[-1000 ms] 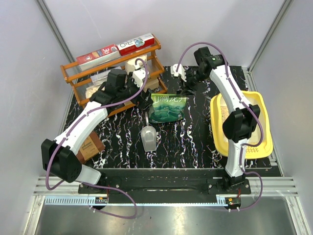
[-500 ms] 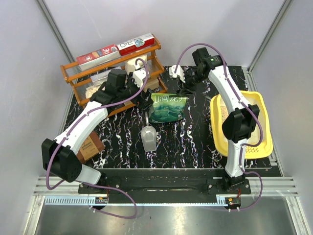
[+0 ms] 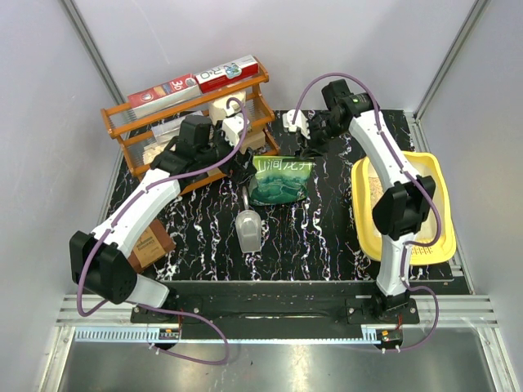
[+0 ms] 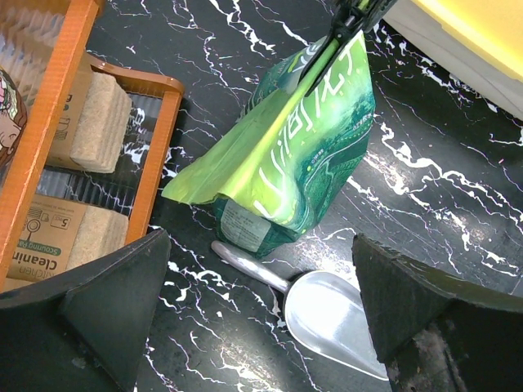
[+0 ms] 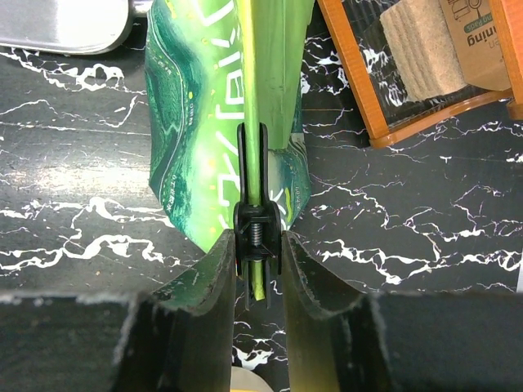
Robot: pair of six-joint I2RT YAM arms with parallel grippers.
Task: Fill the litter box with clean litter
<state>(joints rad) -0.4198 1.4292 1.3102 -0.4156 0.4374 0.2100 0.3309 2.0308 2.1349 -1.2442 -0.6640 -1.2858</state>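
I would take the clip (image 4: pixel 348 22) off if I lifted my right gripper now, and the pouch (image 4: pixel 286 155) would stay standing. The clip's prongs are parted around the top of the green pouch.
The green pouch of litter (image 3: pixel 282 180) stands mid-table, its top folded flat between the parted prongs of a black clip (image 5: pixel 260 220). My right gripper (image 5: pixel 257 245) is shut on that clip from above; it sits at the pouch's far top edge in the top view (image 3: pixel 313 149). The clip also shows in the left wrist view (image 4: pixel 347 24). My left gripper (image 4: pixel 260 241) is open wide and empty, hovering left of the pouch (image 4: pixel 286 155), over its base and the scoop's handle. The yellow litter box (image 3: pixel 441 204) lies at the right, with pale beige granules (image 3: pixel 371 188) in it.
A grey scoop (image 3: pixel 249 230) lies in front of the pouch. An orange wire rack (image 3: pixel 122 143) with boxes and sponges stands at the back left, close to my left wrist. A brown box (image 3: pixel 151 245) lies near the left arm.
My right gripper stayed in place and closed on the clip. The left arm, pouch and scoop have not moved.
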